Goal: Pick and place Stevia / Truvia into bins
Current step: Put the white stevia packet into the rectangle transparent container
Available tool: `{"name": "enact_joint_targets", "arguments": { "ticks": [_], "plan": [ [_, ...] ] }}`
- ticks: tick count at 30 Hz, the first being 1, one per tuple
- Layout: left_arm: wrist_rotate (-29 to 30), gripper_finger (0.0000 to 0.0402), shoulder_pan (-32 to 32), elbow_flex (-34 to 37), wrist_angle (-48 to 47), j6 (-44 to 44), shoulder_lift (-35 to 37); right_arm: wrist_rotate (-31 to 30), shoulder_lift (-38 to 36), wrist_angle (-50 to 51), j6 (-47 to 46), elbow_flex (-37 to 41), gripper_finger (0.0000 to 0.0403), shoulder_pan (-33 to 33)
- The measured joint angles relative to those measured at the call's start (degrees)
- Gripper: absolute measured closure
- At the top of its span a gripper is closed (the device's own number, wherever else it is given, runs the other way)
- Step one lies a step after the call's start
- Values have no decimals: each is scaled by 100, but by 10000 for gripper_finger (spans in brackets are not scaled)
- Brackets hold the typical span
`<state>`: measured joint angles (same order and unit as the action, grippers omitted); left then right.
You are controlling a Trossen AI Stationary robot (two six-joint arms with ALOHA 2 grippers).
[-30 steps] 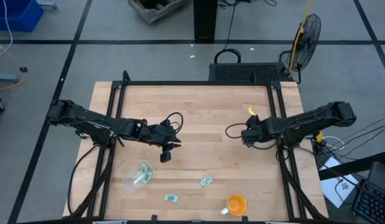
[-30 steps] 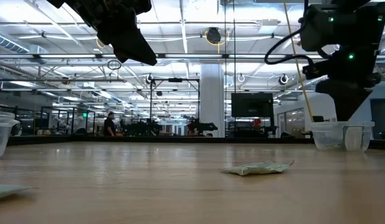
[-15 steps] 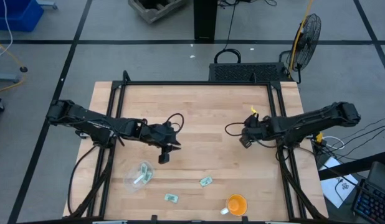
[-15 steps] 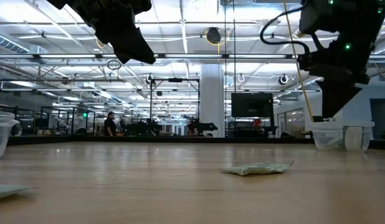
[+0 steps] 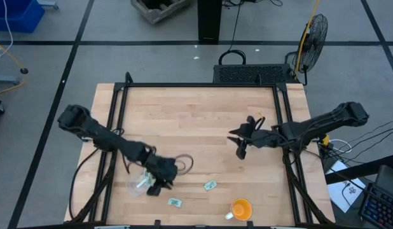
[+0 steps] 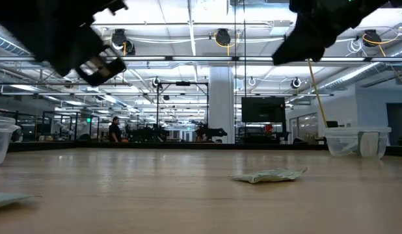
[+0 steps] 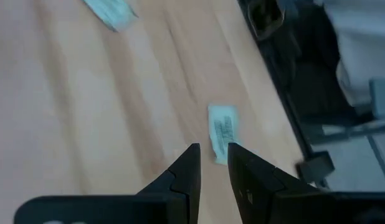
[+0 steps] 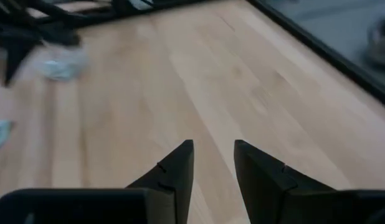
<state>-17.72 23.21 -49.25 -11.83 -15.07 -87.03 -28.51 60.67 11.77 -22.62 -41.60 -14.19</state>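
Note:
I need to grab the pale green sachet by its short end (image 5: pixel 175 202) with my left gripper next, and then put it into the clear rectangular container (image 5: pixel 140 184).
Two pale green sachets lie flat near the table's near edge, one (image 5: pixel 210 186) and another (image 5: pixel 175 202). The second sachet (image 7: pixel 222 130) lies just beyond my left gripper's fingertips. One clear rectangular container stands at the near left with two sachets inside it. The other clear container (image 6: pixel 354 140) shows only in the low view. My left gripper (image 5: pixel 159 186) (image 7: pixel 212 155) hovers beside the near-left container, narrowly open and touching nothing. My right gripper (image 5: pixel 241 149) (image 8: pixel 213 152) hangs over bare wood right of centre, narrowly open and empty.
An orange cup (image 5: pixel 241 208) stands at the near edge, right of the sachets. A dark metal frame (image 5: pixel 196 85) runs around the tabletop. A loose cable loop (image 5: pixel 184 163) hangs by the left wrist. The table's middle and far half are bare wood.
My left arm has swung from the table's middle toward the near edge and come down beside the near-left container, above the sachet. My right gripper has risen from over the right-hand container and moved toward the table's left. Neither sachet nor container has moved.

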Motion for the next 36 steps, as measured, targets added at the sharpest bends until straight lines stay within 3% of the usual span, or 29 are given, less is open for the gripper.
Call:
{"name": "enact_joint_targets", "arguments": {
  "ticks": [4,10,19,26,31,36],
  "plan": [
    [147,316,357,6,76,-445,-405,2,204,-478,439,0,297,-171],
    [232,316,478,2,320,-901,-661,2,504,-493,377,2,298,-239],
    [262,316,474,2,505,-839,-677,0,742,-559,682,4,298,-187],
    [183,316,467,-36,810,-1047,-993,3,736,-1374,1372,4,298,11],
    [-226,316,419,-648,-201,-1335,-1420,2,736,-1577,1629,4,298,143],
    [-225,316,474,-1494,-1471,-741,-1975,4,736,-1628,1651,4,298,268]
  ]
}}
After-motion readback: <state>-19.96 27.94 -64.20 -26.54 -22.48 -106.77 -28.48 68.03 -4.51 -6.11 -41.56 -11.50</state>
